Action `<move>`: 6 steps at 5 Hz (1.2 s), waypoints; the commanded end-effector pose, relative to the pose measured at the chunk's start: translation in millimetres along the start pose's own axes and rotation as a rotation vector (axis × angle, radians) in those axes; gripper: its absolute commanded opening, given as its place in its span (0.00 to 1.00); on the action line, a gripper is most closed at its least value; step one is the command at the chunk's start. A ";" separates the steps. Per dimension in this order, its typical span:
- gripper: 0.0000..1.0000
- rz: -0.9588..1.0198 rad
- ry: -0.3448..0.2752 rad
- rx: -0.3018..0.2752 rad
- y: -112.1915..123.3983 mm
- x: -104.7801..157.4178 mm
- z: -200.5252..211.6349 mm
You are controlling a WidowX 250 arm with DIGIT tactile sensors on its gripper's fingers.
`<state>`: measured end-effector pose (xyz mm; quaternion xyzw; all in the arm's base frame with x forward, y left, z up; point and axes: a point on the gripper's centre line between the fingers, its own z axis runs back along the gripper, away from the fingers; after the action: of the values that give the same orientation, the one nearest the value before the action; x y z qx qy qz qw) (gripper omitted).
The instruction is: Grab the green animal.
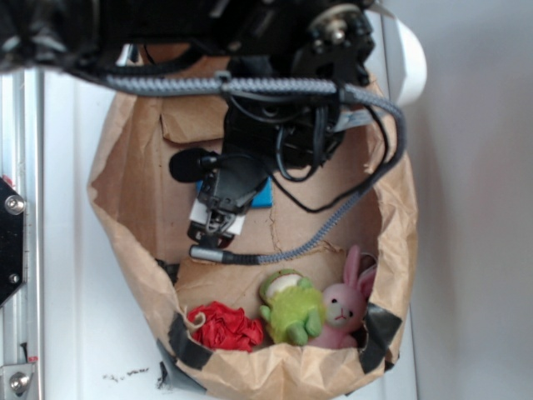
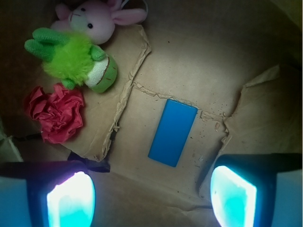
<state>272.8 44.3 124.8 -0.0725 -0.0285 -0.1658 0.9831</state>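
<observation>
The pink bunny (image 1: 343,308) and the red ball crowd the frog's body, but its cream-faced head (image 1: 284,284) sticks out. My gripper should reach the frog and grab it by the head.
The green animal (image 1: 291,307), a fuzzy lime-green plush frog with a cream face, lies at the near end of the brown paper bag's floor, between a red wrinkly ball (image 1: 223,327) and a pink plush bunny (image 1: 343,308). In the wrist view the frog (image 2: 78,60) is at the upper left, the bunny (image 2: 92,18) above it, the red ball (image 2: 56,113) below it. My gripper (image 1: 218,223) hangs inside the bag above a blue rectangle, well short of the frog. It is open and empty (image 2: 151,198), its pads glowing cyan.
A flat blue rectangle (image 2: 173,132) lies on the bag floor mid-frame. The brown paper bag's walls (image 1: 125,192) surround everything, with black tape (image 1: 379,329) at the near rim. A grey cable (image 1: 333,225) drapes across the bag. A metal frame (image 1: 17,250) stands at the left.
</observation>
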 end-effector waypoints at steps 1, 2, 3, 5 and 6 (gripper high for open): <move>1.00 -0.007 -0.060 0.041 -2.1 11.2 18.4; 1.00 -0.170 -0.111 0.111 -7.1 0.5 -2.9; 1.00 -0.323 -0.088 0.145 -10.6 13.0 -26.4; 1.00 -0.527 -0.066 0.075 -42.0 46.3 -35.0; 1.00 -0.575 -0.094 0.029 -55.7 59.2 -35.3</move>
<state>305.9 -22.6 84.8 -0.0690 -0.0724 -0.4236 0.9003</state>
